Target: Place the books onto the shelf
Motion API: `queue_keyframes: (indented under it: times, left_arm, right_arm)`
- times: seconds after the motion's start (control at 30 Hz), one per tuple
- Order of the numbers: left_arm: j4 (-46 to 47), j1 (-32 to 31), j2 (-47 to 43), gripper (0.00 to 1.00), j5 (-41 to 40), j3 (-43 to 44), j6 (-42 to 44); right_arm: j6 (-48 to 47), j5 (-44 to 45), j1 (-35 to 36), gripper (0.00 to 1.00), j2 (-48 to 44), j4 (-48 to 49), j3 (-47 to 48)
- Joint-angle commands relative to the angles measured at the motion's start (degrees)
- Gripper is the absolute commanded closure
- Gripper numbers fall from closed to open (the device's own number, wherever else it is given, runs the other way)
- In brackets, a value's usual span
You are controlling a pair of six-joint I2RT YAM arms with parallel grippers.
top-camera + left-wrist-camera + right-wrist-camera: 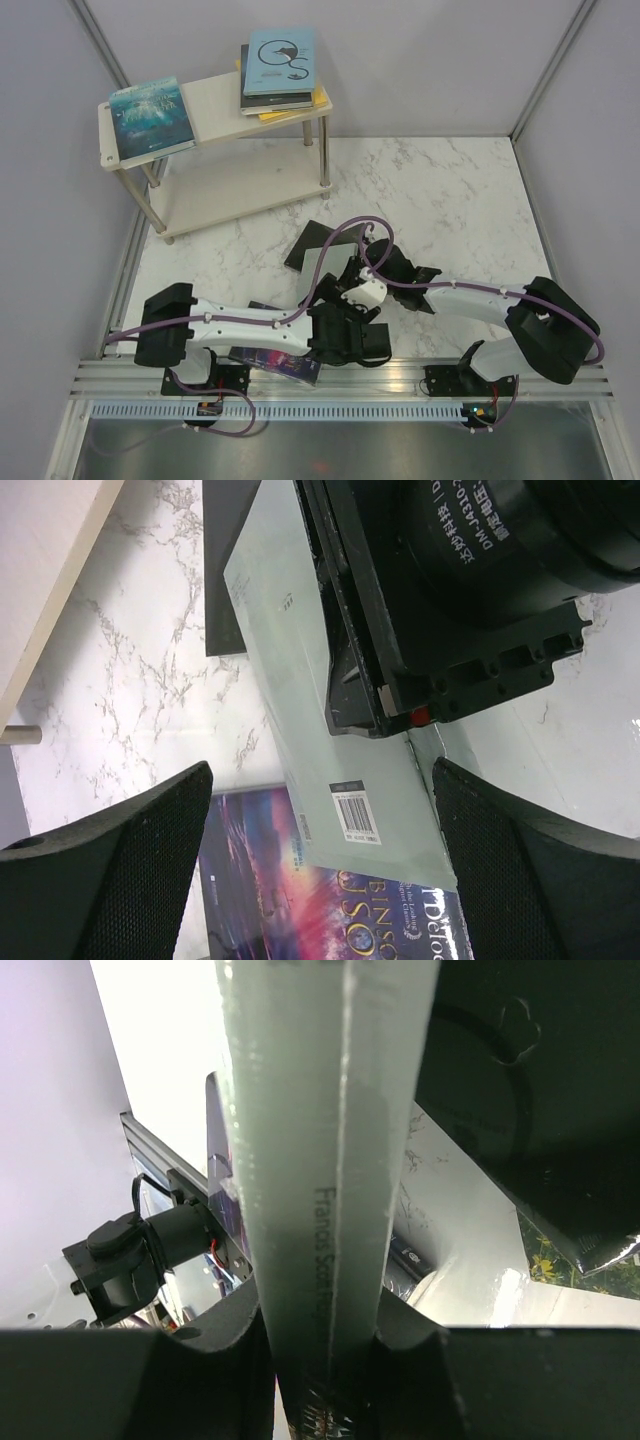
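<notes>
My left gripper grips the pale grey-green book by its barcode end (372,832) next, so the opposite end stays free to enter the shelf.
A pale green book (320,1140) stands on edge, its spine clamped between my right gripper's (322,1360) fingers. From above, that gripper (347,280) holds the book (322,265) tilted up over the marble table. My left gripper (322,772) is open, with its fingers (120,880) either side of the same book's barcode end (340,730) and not touching it. Under it lies a purple galaxy book (320,900), also seen beneath the left arm (275,362). A black book (318,240) lies flat behind. The cream shelf (215,105) carries a teal book (150,118) and a stack topped by a light blue book (280,62).
The shelf's lower board (235,185) stands at the back left on thin metal legs (323,150). Grey walls close in left, back and right. A metal rail (340,378) runs along the near edge by both arm bases.
</notes>
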Motion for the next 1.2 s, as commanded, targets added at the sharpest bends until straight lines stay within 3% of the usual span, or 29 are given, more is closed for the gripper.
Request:
queue_keyframes:
  times: [0.0, 0.43, 0.57, 0.93, 1.17]
  left_arm:
    - [3.3, -3.0, 2.7, 0.05, 7.5, 1.9, -8.1]
    - [1.0, -4.8, -2.6, 0.06, 10.4, 7.3, -8.4]
    - [0.3, -5.0, -0.4, 0.06, 10.2, 7.5, -9.2]
    - [-15.1, -2.7, 16.9, 0.02, 1.3, 11.9, -22.0]
    - [-23.2, -2.1, 18.3, 0.04, -6.8, 12.6, -30.7]
  right_arm:
    - [-3.9, 4.3, 0.0, 1.0, -1.0, -1.2, 3.0]
    - [-5.4, 5.0, -0.7, 1.0, 0.1, -1.3, 1.5]
    - [-5.4, 4.5, -1.0, 1.0, 0.3, -1.4, 2.3]
    - [-4.4, 2.3, -1.0, 1.0, -3.7, -2.6, 1.7]
    - [-3.6, -0.8, -1.1, 1.0, -4.9, -2.9, 1.3]
